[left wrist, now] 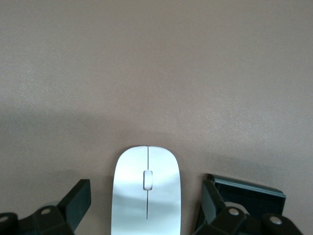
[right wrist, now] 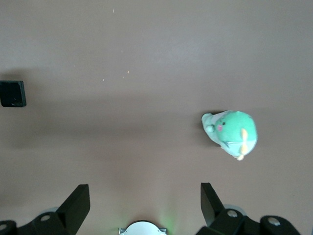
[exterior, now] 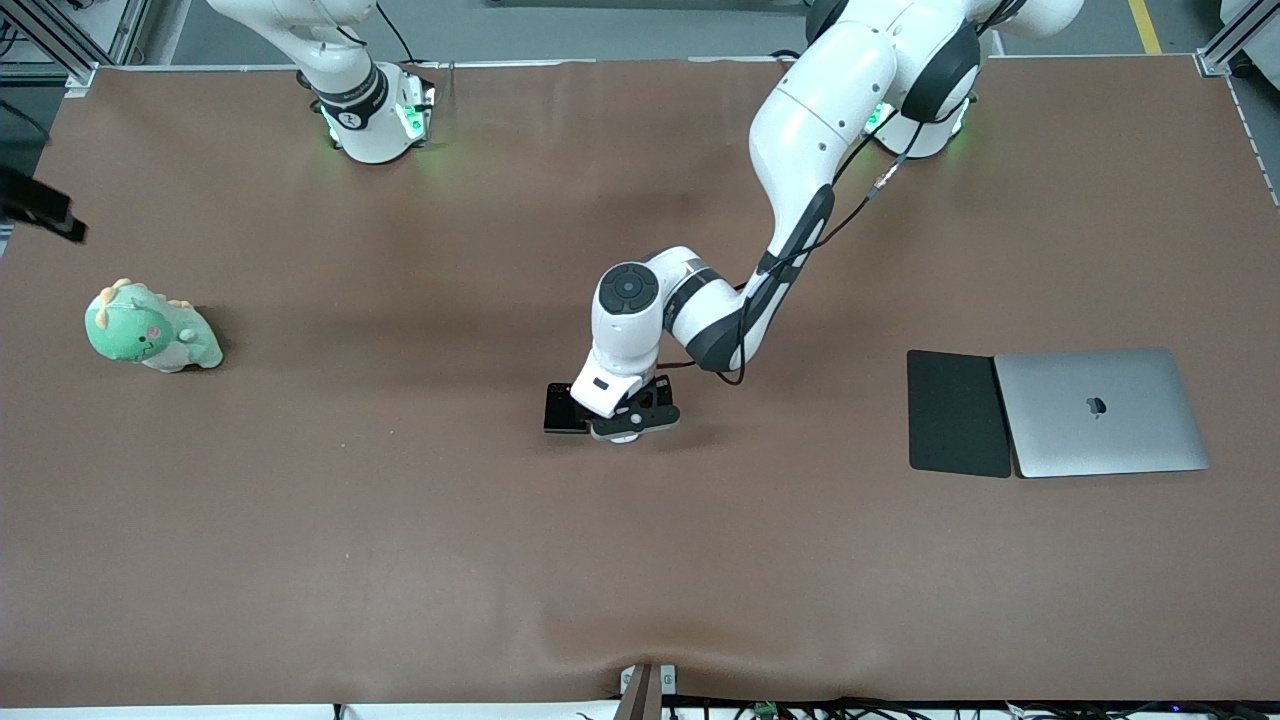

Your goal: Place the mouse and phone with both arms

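Note:
The left gripper will next grab the white mouse by its long side edges, so that it can put the mouse on the flat black pad [exterior: 957,414].
The white mouse [left wrist: 146,193] lies on the brown table, seen only in the left wrist view; in the front view the left hand hides it. My left gripper [exterior: 630,418] is low over the middle of the table. It is open [left wrist: 145,198], with a finger on each side of the mouse and a gap to each. The black phone [exterior: 562,408] lies flat right beside the mouse, toward the right arm's end, and also shows in the left wrist view [left wrist: 252,193]. My right gripper [right wrist: 145,196] is open and empty, high over the table near its own base.
A silver laptop [exterior: 1100,412] and a flat black pad [exterior: 957,412] lie toward the left arm's end. A green plush dinosaur [exterior: 150,330] sits toward the right arm's end, also in the right wrist view [right wrist: 231,134]. A black fingertip of my right gripper is at the left edge of the front view.

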Action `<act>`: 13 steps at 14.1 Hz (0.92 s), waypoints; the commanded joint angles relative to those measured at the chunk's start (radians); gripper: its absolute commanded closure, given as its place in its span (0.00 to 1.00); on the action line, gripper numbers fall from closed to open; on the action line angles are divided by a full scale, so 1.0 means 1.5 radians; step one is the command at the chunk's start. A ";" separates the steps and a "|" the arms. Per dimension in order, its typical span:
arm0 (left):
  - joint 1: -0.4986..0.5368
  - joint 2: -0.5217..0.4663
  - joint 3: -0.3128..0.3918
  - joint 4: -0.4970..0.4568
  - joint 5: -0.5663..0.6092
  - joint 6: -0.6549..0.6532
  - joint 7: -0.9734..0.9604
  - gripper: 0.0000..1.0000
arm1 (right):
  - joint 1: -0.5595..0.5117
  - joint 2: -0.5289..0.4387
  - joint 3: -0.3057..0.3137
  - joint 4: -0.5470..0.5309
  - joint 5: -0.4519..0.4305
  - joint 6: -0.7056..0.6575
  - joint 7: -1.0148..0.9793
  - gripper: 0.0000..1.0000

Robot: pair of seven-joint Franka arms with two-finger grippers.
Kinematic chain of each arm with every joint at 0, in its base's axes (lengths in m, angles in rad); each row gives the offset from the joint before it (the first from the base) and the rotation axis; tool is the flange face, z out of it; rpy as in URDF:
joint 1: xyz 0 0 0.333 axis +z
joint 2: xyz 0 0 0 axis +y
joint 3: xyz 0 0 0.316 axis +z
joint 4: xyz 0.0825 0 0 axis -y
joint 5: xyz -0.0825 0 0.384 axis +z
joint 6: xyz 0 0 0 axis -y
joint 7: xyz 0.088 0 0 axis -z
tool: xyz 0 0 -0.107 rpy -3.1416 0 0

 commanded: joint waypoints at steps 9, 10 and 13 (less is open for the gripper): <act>-0.022 0.026 0.003 0.011 -0.004 0.007 -0.028 0.12 | 0.060 -0.052 0.003 -0.198 -0.034 0.237 0.100 0.00; -0.020 0.023 0.003 0.011 -0.004 0.002 -0.027 0.52 | 0.068 -0.051 0.003 -0.189 -0.038 0.233 0.113 0.00; -0.019 0.007 0.006 0.011 -0.001 -0.039 -0.027 1.00 | 0.072 -0.050 0.004 -0.186 -0.038 0.225 0.106 0.00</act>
